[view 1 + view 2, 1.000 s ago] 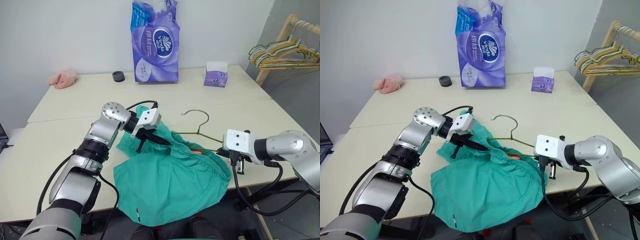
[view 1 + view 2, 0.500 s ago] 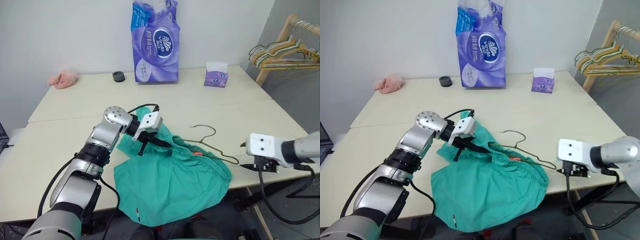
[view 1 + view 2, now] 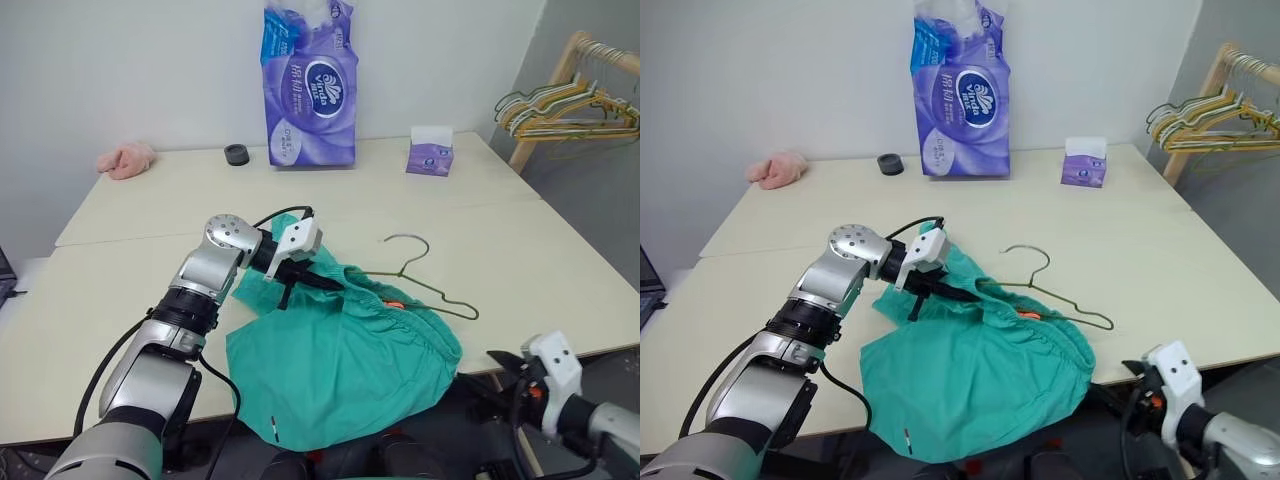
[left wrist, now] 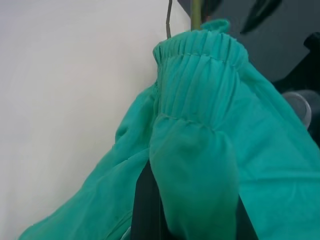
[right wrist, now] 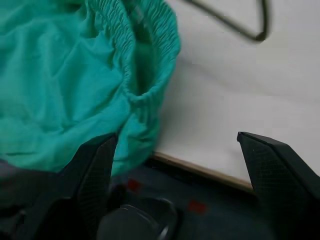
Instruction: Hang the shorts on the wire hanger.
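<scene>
The robot should next use its right gripper to pinch the shorts by the loose end of the waistband (image 3: 454, 348), because that end of the waistband stands puckered above the slack cloth.
The teal shorts (image 3: 340, 350) lie bunched on the table's front part, one leg drooping over the edge. My left gripper (image 3: 322, 285) is shut on the gathered waistband (image 4: 200, 75); fabric covers its fingers (image 4: 146, 200). The wire hanger (image 3: 425, 285) lies flat on the table to the right of that grip. Its left end runs into the waistband, and its hook (image 3: 405, 240) and right corner are bare. My right gripper (image 5: 180, 165) hangs open and empty below the table's front right edge, apart from the hanger and the shorts (image 5: 75, 90).
At the back of the table (image 3: 150, 210) stand a tall purple tissue pack (image 3: 308, 85), a small purple tissue box (image 3: 430, 152), a black roll (image 3: 237, 153) and a pink cloth (image 3: 125, 158). A wooden rack with coated hangers (image 3: 565, 100) stands at the far right.
My right gripper opened, let go of the hanger and dropped back below the table edge. The hanger now lies flat. The left gripper kept its grip and place.
</scene>
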Action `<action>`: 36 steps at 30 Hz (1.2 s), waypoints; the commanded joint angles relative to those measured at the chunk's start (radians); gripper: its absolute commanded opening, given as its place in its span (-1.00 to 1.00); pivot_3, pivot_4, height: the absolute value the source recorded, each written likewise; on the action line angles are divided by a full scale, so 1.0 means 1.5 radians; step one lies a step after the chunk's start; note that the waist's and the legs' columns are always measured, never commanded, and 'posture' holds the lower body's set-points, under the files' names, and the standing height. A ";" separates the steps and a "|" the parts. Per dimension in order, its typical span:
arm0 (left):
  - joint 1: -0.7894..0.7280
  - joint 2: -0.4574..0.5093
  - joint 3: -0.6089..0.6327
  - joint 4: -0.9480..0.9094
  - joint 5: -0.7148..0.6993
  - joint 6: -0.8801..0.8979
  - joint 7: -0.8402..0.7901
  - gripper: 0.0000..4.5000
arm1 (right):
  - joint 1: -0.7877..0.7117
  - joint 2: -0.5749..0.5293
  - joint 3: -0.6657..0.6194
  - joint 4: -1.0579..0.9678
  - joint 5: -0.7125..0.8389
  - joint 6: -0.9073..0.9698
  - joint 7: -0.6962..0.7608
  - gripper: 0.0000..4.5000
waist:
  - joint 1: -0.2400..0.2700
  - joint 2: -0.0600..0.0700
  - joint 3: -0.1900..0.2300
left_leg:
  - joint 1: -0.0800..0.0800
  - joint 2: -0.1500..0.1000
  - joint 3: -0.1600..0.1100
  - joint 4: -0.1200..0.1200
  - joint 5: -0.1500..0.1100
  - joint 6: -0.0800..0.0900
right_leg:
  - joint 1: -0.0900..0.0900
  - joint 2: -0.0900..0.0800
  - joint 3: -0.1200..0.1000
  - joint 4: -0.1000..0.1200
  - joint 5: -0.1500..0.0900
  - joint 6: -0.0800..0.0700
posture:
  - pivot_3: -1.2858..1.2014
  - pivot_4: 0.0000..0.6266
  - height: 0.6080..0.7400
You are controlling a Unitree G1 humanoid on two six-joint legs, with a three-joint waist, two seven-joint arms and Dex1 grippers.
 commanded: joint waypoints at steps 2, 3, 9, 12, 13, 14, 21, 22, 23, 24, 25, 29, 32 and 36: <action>-0.024 0.000 0.030 -0.013 -0.023 0.022 0.003 -1.00 | -0.058 0.027 0.025 0.004 0.028 0.011 -0.056 0.81 | -0.004 -0.005 -0.001 | 0.000 0.000 -0.001 0.000 0.000 0.000 | 0.000 0.000 -0.001 -0.001 0.000 0.000 | -0.15 -0.84 1.00; -0.024 0.000 0.030 -0.014 -0.024 0.025 0.003 -1.00 | -0.064 0.027 0.030 0.008 0.031 0.012 -0.064 0.81 | -0.006 -0.007 -0.001 | 0.000 0.000 -0.001 -0.001 0.000 -0.001 | 0.000 0.000 -0.001 -0.001 0.001 -0.001 | -0.15 -0.84 1.00; -0.018 0.006 0.034 -0.024 -0.029 0.033 0.010 -1.00 | -0.105 0.033 0.066 0.028 0.102 0.058 -0.093 0.81 | -0.014 -0.015 -0.005 | -0.002 0.002 -0.002 -0.002 -0.002 -0.002 | 0.000 0.001 -0.002 -0.006 0.002 -0.003 | -0.13 -0.85 1.00; -0.014 0.010 0.037 -0.030 -0.032 0.038 0.014 -1.00 | -0.118 0.017 0.086 0.045 0.113 0.070 -0.102 0.39 | -0.014 -0.015 -0.006 | -0.003 0.002 -0.002 -0.001 -0.004 -0.001 | 0.000 0.001 -0.001 -0.008 0.002 -0.003 | -0.13 -0.85 1.00; -0.012 0.012 0.038 -0.030 -0.032 0.039 0.014 -1.00 | -0.125 0.015 0.091 0.052 0.118 0.070 -0.104 0.25 | -0.014 -0.016 -0.006 | -0.003 0.002 -0.002 -0.001 -0.005 -0.001 | 0.000 0.001 -0.001 -0.008 0.002 -0.003 | -0.13 -0.85 1.00; -0.010 0.014 0.039 -0.032 -0.032 0.039 0.014 -1.00 | -0.132 0.015 0.091 0.058 0.121 0.069 -0.109 0.09 | -0.014 -0.016 -0.006 | -0.003 0.002 -0.002 -0.001 -0.005 -0.001 | 0.000 0.001 -0.001 -0.008 0.002 -0.003 | -0.12 -0.85 1.00; 0.000 0.029 0.049 -0.050 -0.039 0.057 0.011 -1.00 | -0.142 -0.041 0.065 0.088 0.134 0.059 -0.100 -0.99 | -0.012 -0.016 -0.006 | -0.003 0.002 -0.001 0.000 -0.007 0.000 | 0.000 0.001 0.000 -0.009 0.002 -0.003 | -0.12 -0.84 1.00; 0.003 0.035 0.050 -0.056 -0.041 0.063 0.006 -1.00 | -0.144 -0.056 0.054 0.096 0.133 0.054 -0.092 -0.99 | -0.012 -0.015 -0.006 | -0.003 0.001 0.000 0.000 -0.007 0.000 | 0.000 0.000 0.000 -0.008 0.002 -0.003 | -0.12 -0.83 1.00; 0.006 0.046 0.049 -0.062 -0.041 0.064 0.000 -1.00 | -0.147 -0.071 0.038 0.108 0.136 0.051 -0.084 -0.99 | -0.010 -0.012 -0.005 | -0.003 0.001 0.000 0.001 -0.007 0.001 | 0.000 0.000 0.000 -0.008 0.001 -0.002 | -0.12 -0.83 1.00; 0.010 0.056 0.047 -0.068 -0.040 0.065 -0.007 -1.00 | -0.148 -0.085 0.027 0.119 0.136 0.047 -0.076 -0.99 | -0.008 -0.010 -0.005 | -0.003 0.001 0.000 0.001 -0.007 0.001 | 0.000 0.000 0.000 -0.007 0.001 -0.002 | -0.12 -0.83 1.00; 0.013 0.064 0.045 -0.073 -0.040 0.065 -0.012 -1.00 | -0.148 -0.097 0.021 0.127 0.134 0.042 -0.068 -0.99 | -0.007 -0.007 -0.005 | -0.003 0.000 0.000 0.001 -0.008 0.001 | 0.000 -0.001 0.000 -0.007 0.001 -0.002 | -0.12 -0.83 1.00; 0.025 0.090 0.038 -0.092 -0.040 0.069 -0.033 -1.00 | -0.154 -0.124 0.006 0.152 0.136 0.030 -0.050 -0.99 | 0.000 -0.002 -0.005 | -0.002 0.001 0.000 0.001 -0.007 0.001 | 0.000 0.000 0.000 -0.005 0.001 -0.002 | -0.11 -0.84 1.00; 0.031 0.097 0.037 -0.098 -0.037 0.068 -0.036 -1.00 | -0.157 -0.138 0.006 0.159 0.139 0.028 -0.040 -0.99 | 0.004 0.000 -0.004 | -0.001 0.000 0.000 0.001 -0.007 0.001 | 0.001 0.000 0.000 -0.005 0.001 -0.002 | -0.11 -0.84 1.00; 0.032 0.092 0.045 -0.104 -0.052 0.088 -0.033 -1.00 | -0.157 -0.144 0.012 0.161 0.142 0.029 -0.039 -0.99 | 0.006 0.000 -0.004 | -0.001 0.000 0.000 0.001 -0.007 0.001 | 0.001 0.000 0.000 -0.005 0.001 -0.002 | -0.11 -0.83 1.00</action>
